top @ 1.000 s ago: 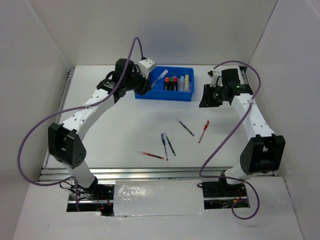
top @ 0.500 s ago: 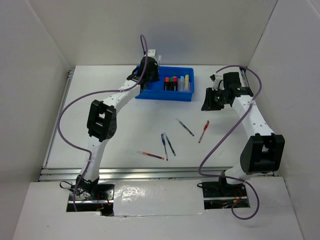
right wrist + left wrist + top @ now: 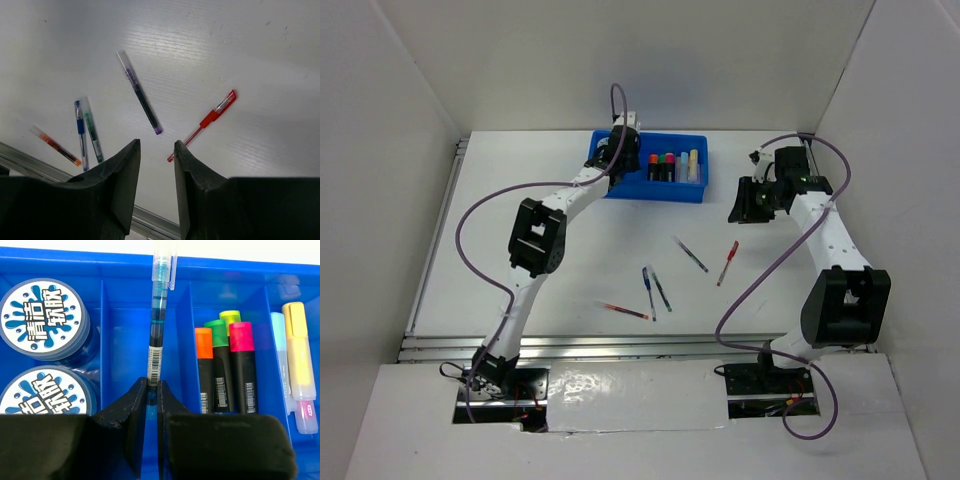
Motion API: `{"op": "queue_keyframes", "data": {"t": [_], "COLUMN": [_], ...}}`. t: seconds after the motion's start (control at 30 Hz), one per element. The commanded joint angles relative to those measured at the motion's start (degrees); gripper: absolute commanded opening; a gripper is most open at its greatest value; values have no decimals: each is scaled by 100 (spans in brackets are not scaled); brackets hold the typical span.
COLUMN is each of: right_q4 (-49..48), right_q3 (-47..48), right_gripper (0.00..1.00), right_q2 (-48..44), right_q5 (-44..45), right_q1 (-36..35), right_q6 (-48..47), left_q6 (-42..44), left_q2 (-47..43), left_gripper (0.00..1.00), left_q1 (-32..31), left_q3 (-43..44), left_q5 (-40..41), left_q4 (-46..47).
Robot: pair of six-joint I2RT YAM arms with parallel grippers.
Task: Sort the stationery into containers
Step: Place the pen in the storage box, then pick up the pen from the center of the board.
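Note:
The teal-blue pen (image 3: 156, 325) hangs lengthwise above the second section of the tray, between its dividers, and would drop in, so my left gripper should open now.
The blue compartment tray (image 3: 695, 192) stands at the far middle of the table; it also shows in the left wrist view (image 3: 120, 267). My left gripper (image 3: 152, 382) is shut on a thin teal-blue pen (image 3: 156, 325), held over the tray's second compartment. Two round tubs with white, blue-splashed lids (image 3: 42, 315) fill the left compartment, and orange, green, yellow and pink highlighters (image 3: 225, 360) and pale ones (image 3: 295, 365) lie to the right. My right gripper (image 3: 157, 145) is open and empty above the table. A red pen (image 3: 205, 122), a purple pen (image 3: 140, 95), a blue pen (image 3: 80, 132), a green pen (image 3: 92, 129) and an orange-tipped pen (image 3: 55, 145) lie loose.
The loose pens lie in the table's middle (image 3: 665, 275), between the arms. White walls enclose the table on three sides. A metal rail (image 3: 620, 345) runs along the near edge.
My left arm has swung right and forward, carrying the pen from the tray's left end to over the tray. My right gripper has shifted slightly right.

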State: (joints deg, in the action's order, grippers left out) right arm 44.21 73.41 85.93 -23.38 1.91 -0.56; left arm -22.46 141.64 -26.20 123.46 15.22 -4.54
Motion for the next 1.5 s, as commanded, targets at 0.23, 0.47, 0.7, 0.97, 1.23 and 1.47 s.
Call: {"op": "queue_keyframes", "data": {"t": [0.23,0.47,0.7,0.97,1.23,1.47], "right_q4": [70,71,10,-369,-720,-659], "right_q3": [33,-72,-379,-1583,-2190,-2199], "right_gripper": [46,47,47,48,47,43], "right_q2": [-129,-269,-542,-1394,-1738,-975], "right_q5": [-88,26,403,1818,2459,2786], "right_q1": [46,46,37,-165,-823,-1193], "right_q6": [240,433,899,2419,3298,3597], "left_q6": [145,145,374,734,252,-22], "left_q2": [4,-207,-1040,-2910,-4389,-4742], "left_gripper": [32,54,59,65,70,70], "left_q1": [-35,-26,-35,0,421,677], "left_q3": [55,91,108,-960,-2211,-2590], "left_q5": [-28,-125,-81,174,130,25], "left_q4": [392,383,348,76,-697,-1110]}}
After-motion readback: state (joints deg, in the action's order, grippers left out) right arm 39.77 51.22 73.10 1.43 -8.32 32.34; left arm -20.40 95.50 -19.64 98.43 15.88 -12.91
